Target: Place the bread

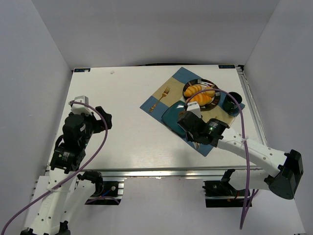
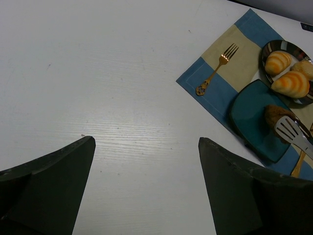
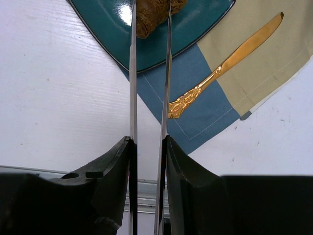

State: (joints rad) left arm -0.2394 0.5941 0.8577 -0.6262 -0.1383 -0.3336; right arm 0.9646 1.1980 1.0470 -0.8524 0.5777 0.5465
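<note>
The bun between the tong blades sits within the teal plate's rim, so the bun is ready for my right gripper to release it now.
The bread, a small dark-brown bun, lies on the teal plate, between the two blades of metal tongs. My right gripper is shut on the handles of the tongs, pointing at the plate. In the left wrist view the bun sits on the teal plate with a slotted tong blade against it. In the top view my right gripper covers the bun above the teal plate. My left gripper is open and empty over bare table, at the left.
A blue and beige placemat holds a gold fork, a gold knife and a black plate with golden pastries. A dark cup stands at the right. Grey walls enclose the table.
</note>
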